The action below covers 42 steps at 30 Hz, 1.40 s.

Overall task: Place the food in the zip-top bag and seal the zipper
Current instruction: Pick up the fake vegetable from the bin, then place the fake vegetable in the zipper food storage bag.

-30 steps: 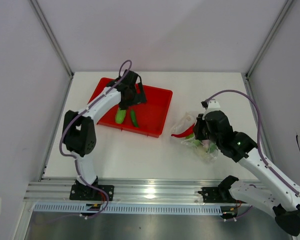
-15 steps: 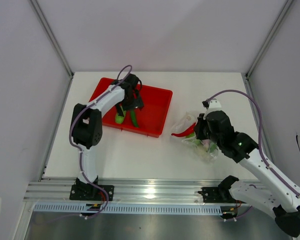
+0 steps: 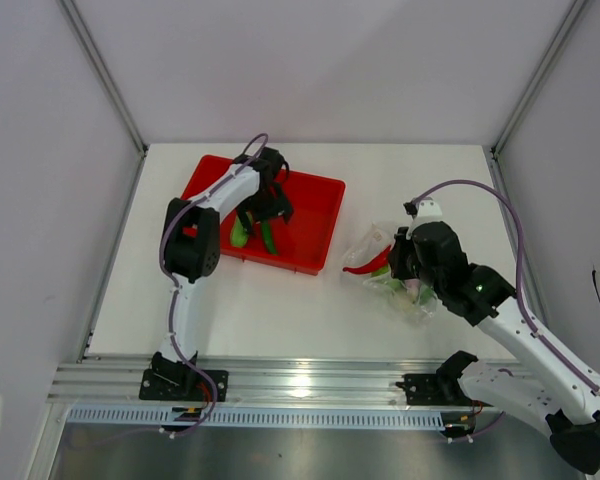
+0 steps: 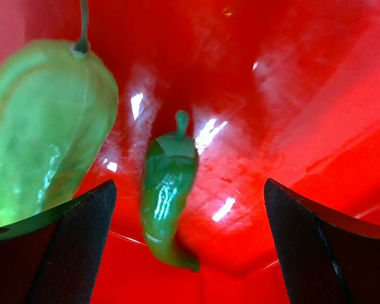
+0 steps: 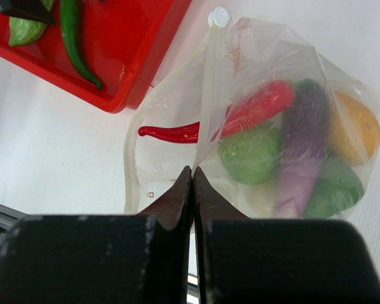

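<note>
I will grab the dark green chili across its middle [image 3: 268, 236] [image 4: 167, 194] with my left gripper, so the chili's stem end stays free to enter the zip-top bag's opening.
The clear zip-top bag [image 5: 253, 114] lies right of the red tray [image 3: 310, 215], also in the top view [image 3: 390, 270]. Inside it I see a purple eggplant [image 5: 301, 145], a yellow lemon [image 5: 351, 130], a green bell pepper [image 5: 250, 152] and other green pieces. A red chili [image 5: 234, 120] sticks out of its mouth. My right gripper [image 5: 192, 172] is shut on the bag's upper film near the mouth. My left gripper [image 4: 183, 253] is open over the tray, a dark green chili [image 4: 168, 190] between its fingers and a pale green pepper [image 4: 44, 126] to its left.
The red tray sits at the back left of the white table [image 3: 280, 310]. Grey walls enclose the table. An aluminium rail [image 3: 300, 385] runs along the near edge by the arm bases.
My left arm has folded, its elbow swinging right, and the gripper has shifted slightly right over the two green pieces in the tray. The right gripper and the bag have held still.
</note>
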Motion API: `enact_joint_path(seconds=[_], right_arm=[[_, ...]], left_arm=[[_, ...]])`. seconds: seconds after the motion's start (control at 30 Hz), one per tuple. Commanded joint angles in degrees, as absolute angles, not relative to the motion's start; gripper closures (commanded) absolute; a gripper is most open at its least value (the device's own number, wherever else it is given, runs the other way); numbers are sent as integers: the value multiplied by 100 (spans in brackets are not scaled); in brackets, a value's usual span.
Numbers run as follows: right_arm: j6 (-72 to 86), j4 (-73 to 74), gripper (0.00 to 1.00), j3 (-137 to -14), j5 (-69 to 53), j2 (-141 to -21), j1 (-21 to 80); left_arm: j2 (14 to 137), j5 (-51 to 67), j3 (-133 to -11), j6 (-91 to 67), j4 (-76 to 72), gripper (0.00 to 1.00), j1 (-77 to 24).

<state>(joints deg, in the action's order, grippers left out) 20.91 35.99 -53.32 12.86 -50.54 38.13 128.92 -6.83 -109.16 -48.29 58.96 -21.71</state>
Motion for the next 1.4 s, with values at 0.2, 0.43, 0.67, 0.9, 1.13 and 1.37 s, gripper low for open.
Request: enact_joint_path(seconds=[0.2,0.43,0.67,0.9,1.13,1.37], right_arm=[[2030,3445,100,-5440,1424,-4975,3806],[2074,3463,100,-5484,1441,-4975,3797],[2092,3524,100,-5467,1476,-4957,3806],[2258,3717,100,-5651,1564,-5212,3797],[2478,3867,100,-5651,1635,-5238,3779],[2742,4034,100,-5616,1547,-5247,3639]], left_arm=[[13148,-518,-10995,-5256,6302,11,-2083],[12841,-581,-10460,-5212,5881,60,-2109],[12333,-151,-10126,-4843,5371,79,-2127],[11067,526,-9660,-4492,4773,85,-2337],[10100,2028,-9291,-4149,3887,87,-2908],[9624,3347,-8526,-4017,2611,85,-3436]])
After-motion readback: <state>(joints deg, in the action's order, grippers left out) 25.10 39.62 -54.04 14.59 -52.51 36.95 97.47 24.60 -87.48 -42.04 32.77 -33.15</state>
